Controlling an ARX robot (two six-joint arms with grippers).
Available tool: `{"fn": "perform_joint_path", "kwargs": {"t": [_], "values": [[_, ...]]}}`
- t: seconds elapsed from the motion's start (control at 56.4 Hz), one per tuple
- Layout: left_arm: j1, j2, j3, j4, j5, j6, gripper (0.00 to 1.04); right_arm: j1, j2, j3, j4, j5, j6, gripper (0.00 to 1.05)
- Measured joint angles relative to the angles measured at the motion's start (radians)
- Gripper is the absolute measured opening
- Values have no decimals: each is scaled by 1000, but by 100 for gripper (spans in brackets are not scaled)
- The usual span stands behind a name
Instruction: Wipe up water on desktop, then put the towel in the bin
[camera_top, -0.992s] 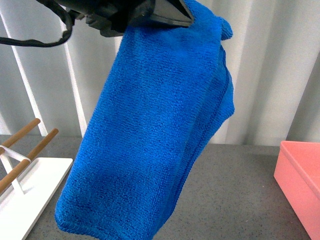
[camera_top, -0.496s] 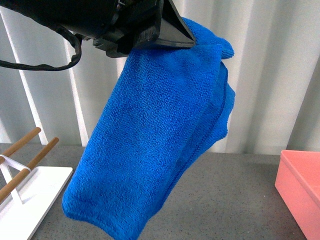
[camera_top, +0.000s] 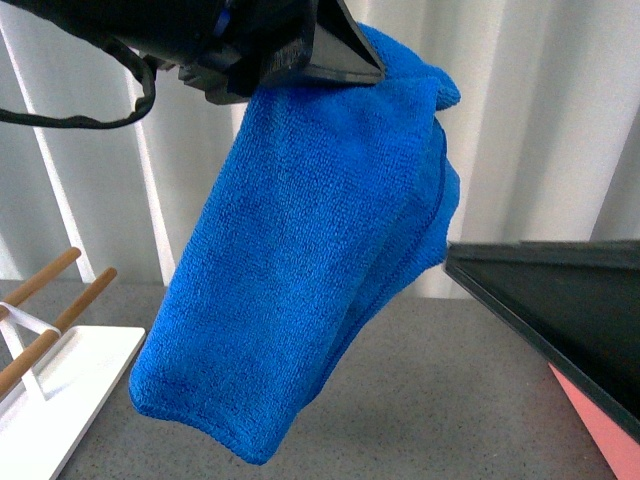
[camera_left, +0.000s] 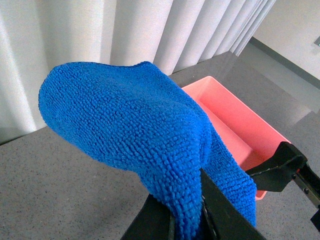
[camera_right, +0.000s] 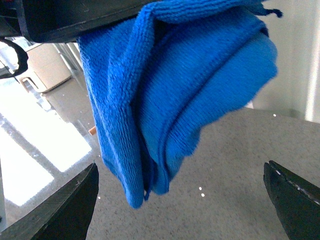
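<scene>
The robot's right gripper should next grab the blue towel (camera_right: 137, 180) close below the left gripper, so that the towel can then go in the bin.
The blue towel (camera_top: 310, 270) hangs in thick folds from my left gripper (camera_top: 345, 60), which is shut on its top edge high above the speckled grey desktop (camera_top: 440, 400). In the left wrist view the towel (camera_left: 130, 130) bulges over the closed jaws of the left gripper (camera_left: 187, 215), with the salmon-pink bin (camera_left: 225, 120) beyond and below it. My right gripper (camera_right: 180, 205) is open and empty, to the right of the towel and level with its lower half (camera_right: 185, 95). One of its dark fingers (camera_top: 545, 310) covers most of the bin (camera_top: 600, 425) in the front view.
A white rack (camera_top: 70, 380) with wooden bars (camera_top: 60, 310) stands at the left of the desktop. White pleated curtains (camera_top: 540, 120) close off the back. The desktop under the towel (camera_right: 235, 170) shows small bright specks.
My right gripper's finger has come into the front view from the right and now covers most of the bin. The towel has swung slightly and hangs a little higher.
</scene>
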Motion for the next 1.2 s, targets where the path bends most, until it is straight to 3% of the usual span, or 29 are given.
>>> {"fn": "perform_joint_path", "kwargs": {"t": [0.496, 0.815, 1.098, 1.205], "values": [[0, 0, 0, 0, 0, 0, 4, 143, 331, 256, 95, 53, 97, 98], [0, 0, 0, 0, -2, 0, 4, 217, 365, 285, 166, 52, 101, 98], [0, 0, 0, 0, -2, -2, 5, 240, 364, 285, 193, 175, 109, 63], [0, 0, 0, 0, -2, -3, 19, 240, 363, 285, 192, 211, 124, 49]]}}
